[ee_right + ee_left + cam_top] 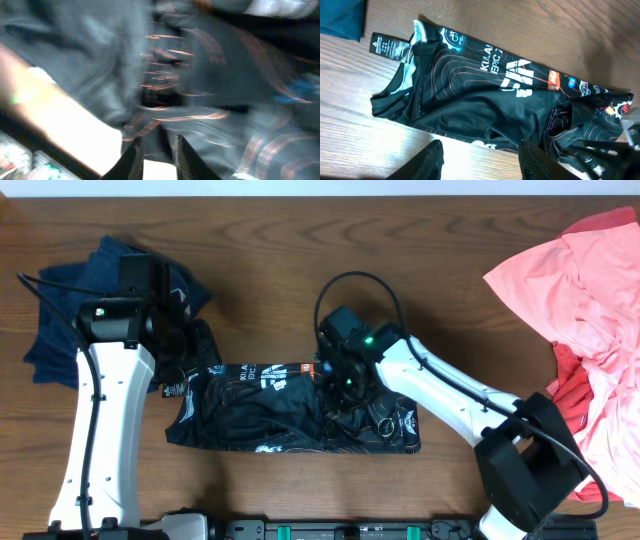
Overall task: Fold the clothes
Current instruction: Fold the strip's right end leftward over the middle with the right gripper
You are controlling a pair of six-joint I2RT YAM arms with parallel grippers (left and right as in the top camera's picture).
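I need to grab the black printed jersey (260,415) with my left gripper next at its collar end (191,416), near the tag, to fold that end over the jersey's bunched half.
A black printed jersey (260,415) lies lengthwise along the table's front middle, its right half bunched. It fills the left wrist view (470,95), with a black hang tag (387,46) at its collar end. My left gripper (185,345) hovers over the jersey's left end; its jaws (480,162) are open and empty above bare wood. My right gripper (340,385) is down on the jersey's bunched middle. In the blurred right wrist view its jaws (159,145) are close together but opening, with nothing held between them.
A navy garment (60,330) lies crumpled at the far left behind the left arm. A pink garment (590,290) and a red one (570,395) are heaped at the right edge. The table's front edge runs along the bottom of the top view, with a strip of bare wood between it and the jersey.
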